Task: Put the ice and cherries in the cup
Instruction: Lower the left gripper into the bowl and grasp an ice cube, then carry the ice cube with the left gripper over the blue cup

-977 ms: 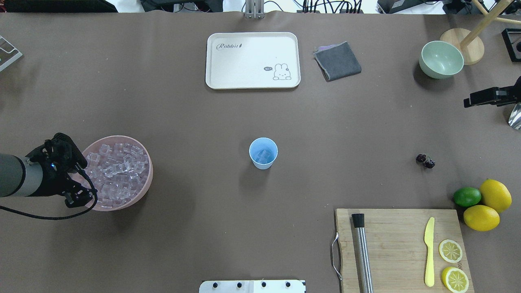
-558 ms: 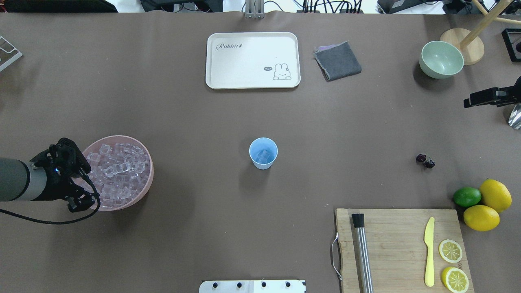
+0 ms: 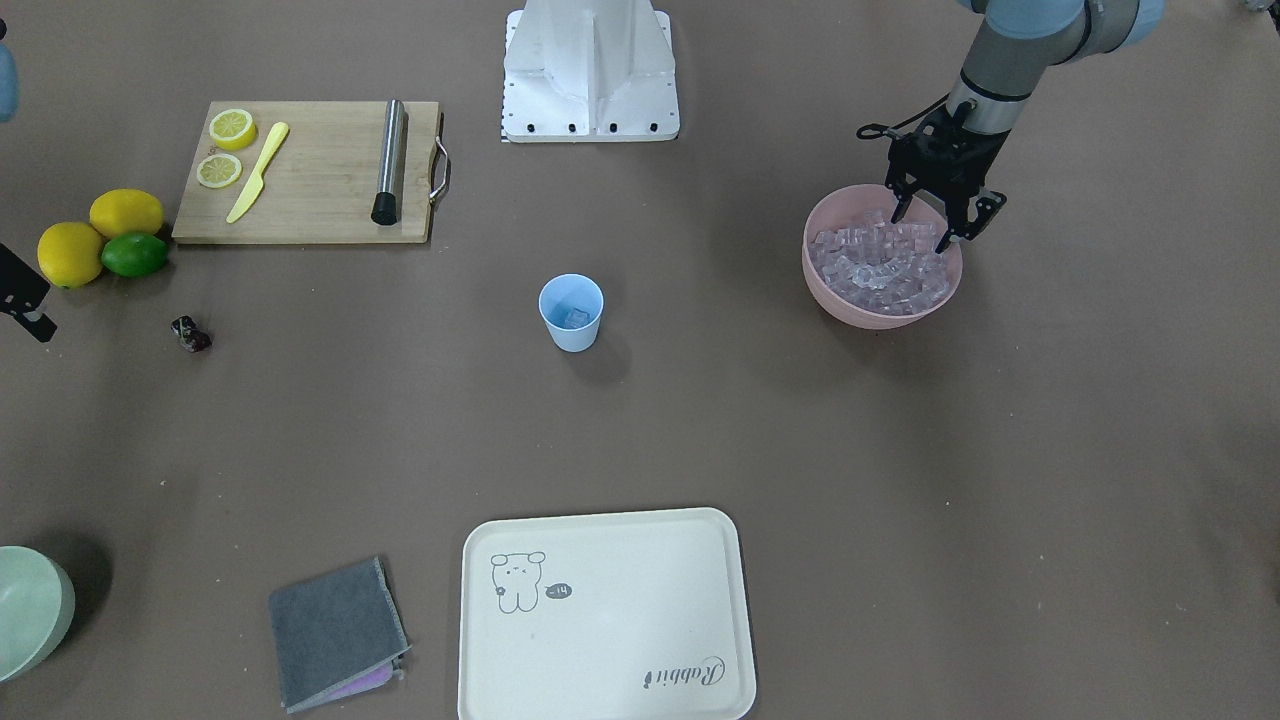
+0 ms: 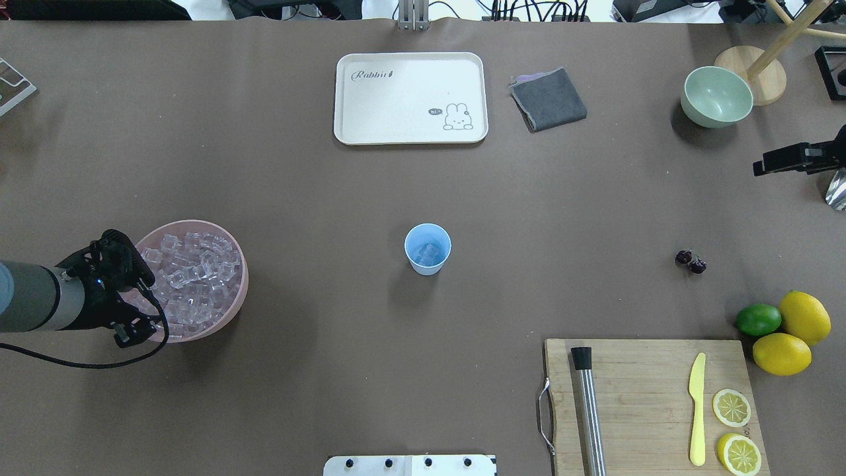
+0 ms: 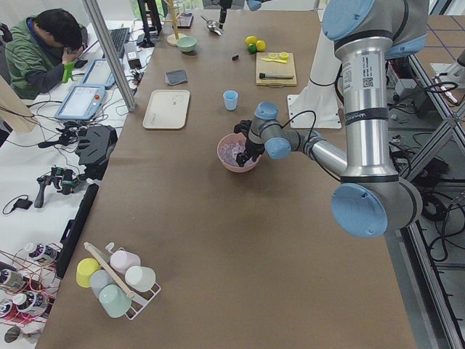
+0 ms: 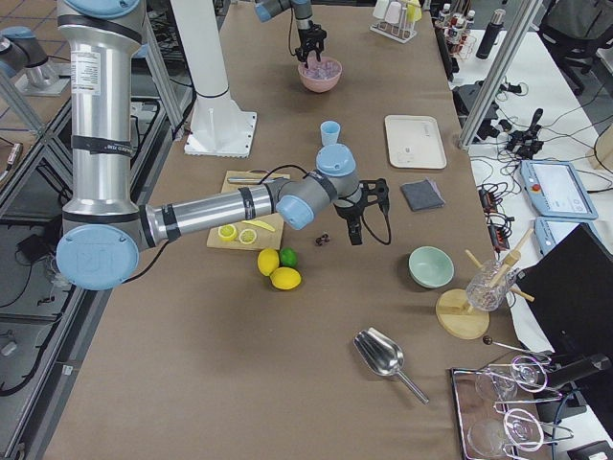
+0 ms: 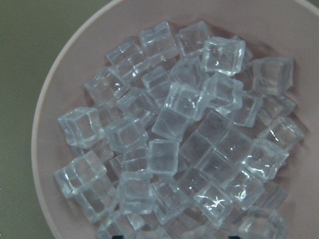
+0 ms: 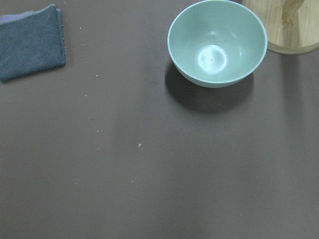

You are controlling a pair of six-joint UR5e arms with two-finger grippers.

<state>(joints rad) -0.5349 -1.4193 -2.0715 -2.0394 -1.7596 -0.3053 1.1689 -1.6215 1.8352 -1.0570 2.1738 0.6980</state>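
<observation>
I will next add a clear ice cube to the light blue cup [image 3: 571, 310], my left gripper grabbing its opposite sides.
The light blue cup [image 4: 427, 249] stands at the table's middle with one ice cube in it; it also shows in the front view [image 3: 571, 312]. The ice [image 4: 192, 277] fills a wide pink bowl [image 4: 242, 291] at the left. My left gripper [image 3: 922, 226] hangs open and empty just over the ice [image 3: 880, 268] at the bowl's robot-side edge. The left wrist view looks straight down on the cubes [image 7: 184, 139]. The dark cherries [image 4: 691, 261] lie on the table at the right. My right gripper [image 4: 760, 165] hovers high at the far right; it is open.
A cream tray [image 4: 410, 135] and a grey cloth [image 4: 548, 99] lie at the far side. A pale green bowl [image 4: 717, 96] and a wooden stand [image 4: 760, 82] are at the far right. A cutting board [image 4: 634, 396] holds a muddler, a knife and lemon slices. Lemons and a lime [image 4: 759, 319] sit beside it.
My left gripper has shifted a little toward the robot's side and dropped closer to the ice in the pink bowl. The right arm, cup and cherries have not moved.
</observation>
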